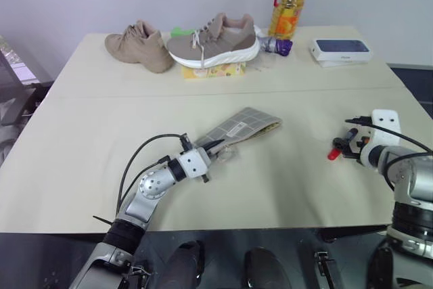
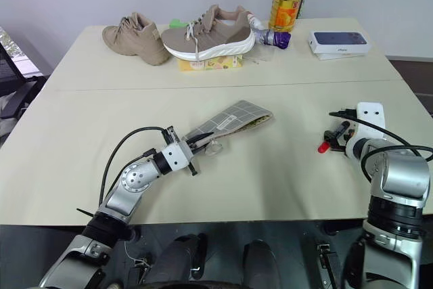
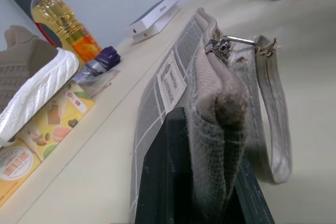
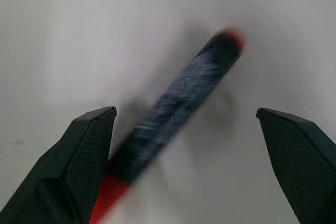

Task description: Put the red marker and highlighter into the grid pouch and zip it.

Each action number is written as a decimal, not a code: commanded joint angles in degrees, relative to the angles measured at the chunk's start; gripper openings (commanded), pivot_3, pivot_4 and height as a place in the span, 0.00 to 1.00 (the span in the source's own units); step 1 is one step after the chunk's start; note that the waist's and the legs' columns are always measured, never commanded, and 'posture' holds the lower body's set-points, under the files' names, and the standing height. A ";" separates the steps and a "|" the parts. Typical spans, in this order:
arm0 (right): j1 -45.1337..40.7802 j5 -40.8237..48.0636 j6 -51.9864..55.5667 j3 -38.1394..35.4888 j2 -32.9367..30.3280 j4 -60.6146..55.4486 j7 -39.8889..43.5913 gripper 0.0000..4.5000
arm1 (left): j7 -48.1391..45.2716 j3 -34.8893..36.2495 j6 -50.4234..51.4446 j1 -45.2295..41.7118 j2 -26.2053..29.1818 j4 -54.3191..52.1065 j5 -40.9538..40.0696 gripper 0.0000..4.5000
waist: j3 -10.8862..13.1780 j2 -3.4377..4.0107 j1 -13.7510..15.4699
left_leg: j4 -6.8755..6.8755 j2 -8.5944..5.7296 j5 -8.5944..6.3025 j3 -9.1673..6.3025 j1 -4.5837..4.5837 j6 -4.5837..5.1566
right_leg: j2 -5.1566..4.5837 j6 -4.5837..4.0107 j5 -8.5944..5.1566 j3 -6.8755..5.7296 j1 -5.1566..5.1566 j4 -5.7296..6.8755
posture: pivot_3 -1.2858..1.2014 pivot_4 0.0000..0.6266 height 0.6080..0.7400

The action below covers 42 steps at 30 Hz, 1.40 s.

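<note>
My fingers reach down beside the marker's black body, so it is time for my right gripper to close now. Closing now would catch the red marker [image 1: 336, 149].
The grid pouch [image 1: 241, 126] is held tilted up on its edge near the middle of the table, grey with white lines and a small white label. My left gripper [image 1: 211, 147] is shut on its near end, and in the left wrist view the fabric [image 3: 216, 124] is pinched between the two black fingers, with the zipper pull [image 3: 223, 45] just beyond. The red marker [image 1: 336, 149] lies on the table at the right, black barrel with red ends. My right gripper [image 4: 189, 129] hangs open directly over the red marker [image 4: 178, 106], one finger on either side, not touching it. The highlighter is out of view.
Along the far side of the table are two tan shoes [image 1: 213, 38], one resting on a yellow box [image 1: 215, 71], plus an oil bottle [image 1: 289, 5], a folded purple umbrella lying down and a white phone box [image 1: 340, 50]. Something green [image 1: 178, 31] peeks out behind the shoes.
</note>
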 commanded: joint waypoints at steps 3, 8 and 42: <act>-0.91 1.57 4.14 -3.24 3.59 -3.75 -1.93 0.68 | 0.29 -0.43 -1.75 -0.74 -0.34 -0.42 -0.41 0.00 | -0.01 0.00 -0.09 | 0.00 0.00 0.00 0.00 0.01 0.01 | 0.01 0.00 0.00 0.00 0.00 0.01 | 0.52 0.24 0.99; -2.41 1.56 0.79 -0.57 2.37 -2.38 -1.63 0.11 | 0.81 0.30 -1.53 -0.50 -0.18 -0.59 -0.72 0.00 | -0.01 0.00 -0.32 | 0.00 0.00 0.00 0.01 0.02 0.01 | 0.02 0.00 0.00 0.01 -0.01 0.06 | 0.52 0.24 0.99; 3.78 -11.12 -63.80 31.95 -24.02 -6.48 34.20 0.07 | -4.53 2.11 2.50 -0.67 2.11 -4.32 -6.14 0.00 | 0.04 -0.01 -1.13 | 0.28 0.02 -0.02 -0.06 -0.02 0.05 | 0.05 0.05 -0.03 -0.03 0.08 0.07 | 0.52 0.24 0.99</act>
